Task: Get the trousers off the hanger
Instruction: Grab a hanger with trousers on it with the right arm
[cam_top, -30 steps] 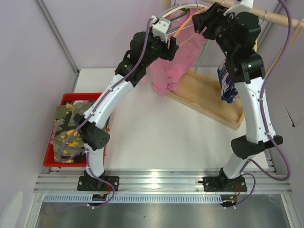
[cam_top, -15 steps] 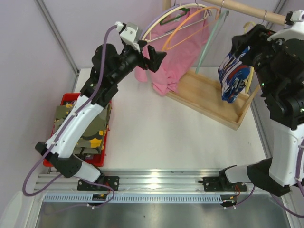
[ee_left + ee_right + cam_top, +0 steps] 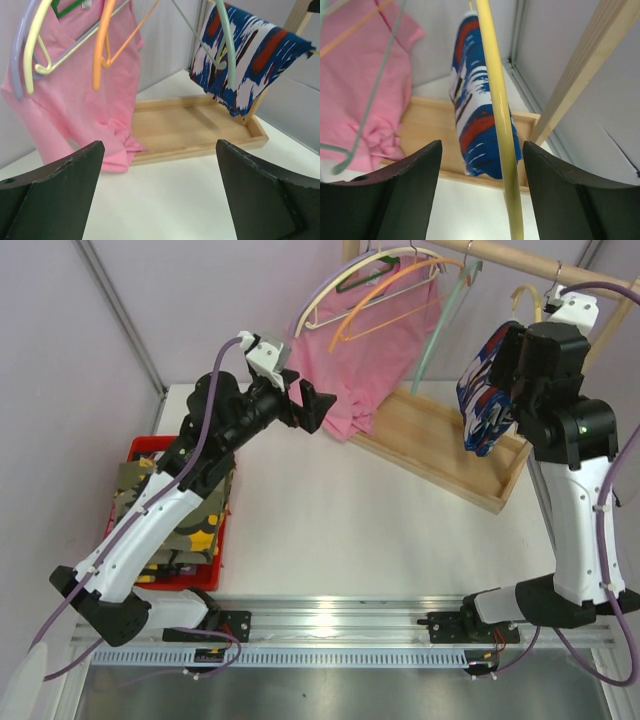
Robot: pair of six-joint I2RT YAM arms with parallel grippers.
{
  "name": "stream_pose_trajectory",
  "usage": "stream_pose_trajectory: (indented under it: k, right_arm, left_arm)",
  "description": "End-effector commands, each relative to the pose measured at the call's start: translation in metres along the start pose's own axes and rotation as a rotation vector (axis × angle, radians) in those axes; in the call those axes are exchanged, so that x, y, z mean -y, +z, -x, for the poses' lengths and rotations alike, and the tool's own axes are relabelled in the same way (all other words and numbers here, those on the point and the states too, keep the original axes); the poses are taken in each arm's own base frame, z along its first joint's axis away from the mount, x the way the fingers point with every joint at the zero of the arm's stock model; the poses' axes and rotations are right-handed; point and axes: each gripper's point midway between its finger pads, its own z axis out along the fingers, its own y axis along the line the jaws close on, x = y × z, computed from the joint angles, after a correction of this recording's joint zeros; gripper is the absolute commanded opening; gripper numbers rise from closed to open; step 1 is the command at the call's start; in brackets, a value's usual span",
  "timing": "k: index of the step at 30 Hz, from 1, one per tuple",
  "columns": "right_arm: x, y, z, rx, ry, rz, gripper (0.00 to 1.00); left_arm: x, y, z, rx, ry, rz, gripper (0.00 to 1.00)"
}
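Note:
The robot's right gripper needs to grab the yellow hanger's near arm [image 3: 506,158] next, as it is free of the trousers. The gripper can then unhook the hanger and hand it over.
The blue, white and red trousers [image 3: 483,410] hang folded over a yellow hanger [image 3: 527,302] at the right end of the wooden rail [image 3: 520,262]. My right gripper [image 3: 504,358] is up against them. In the right wrist view, the yellow hanger's arm [image 3: 501,125] runs between the open fingers [image 3: 395,195] without touching either, with the trousers [image 3: 472,100] just beyond. My left gripper [image 3: 310,405] hovers wide open and empty over the table, left of the rack, facing the pink T-shirt [image 3: 75,100]; the trousers [image 3: 250,60] show further back. Camouflage trousers [image 3: 165,505] lie in the red basket [image 3: 108,580].
The pink T-shirt [image 3: 350,370] hangs among white, orange and green hangers [image 3: 370,300] on the rail. The rack's wooden tray base [image 3: 440,445] lies angled across the back right of the table. The red basket sits at the left edge, under my left arm.
My left gripper opened wide and drew away from the hangers, to the left and front. My right arm swung from the rail's middle to the blue trousers, its jaws widening.

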Motion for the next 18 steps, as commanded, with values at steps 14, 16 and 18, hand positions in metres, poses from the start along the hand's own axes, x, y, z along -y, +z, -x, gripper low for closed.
stream_pose_trajectory:
  k: [14,16,18]
  right_arm:
    - [0.013,0.023,0.014,0.114,-0.118,0.005,0.63]
    - [0.017,0.024,0.020,0.158,-0.107,0.017,0.61]
    - [0.020,0.025,0.025,0.176,-0.093,0.036,0.60]
  left_arm:
    - [0.000,-0.017,0.006,0.046,0.015,0.010,0.99]
    - [-0.001,-0.019,0.004,0.056,0.022,0.014,1.00]
    - [-0.001,-0.022,0.011,0.077,0.028,0.018,1.00]
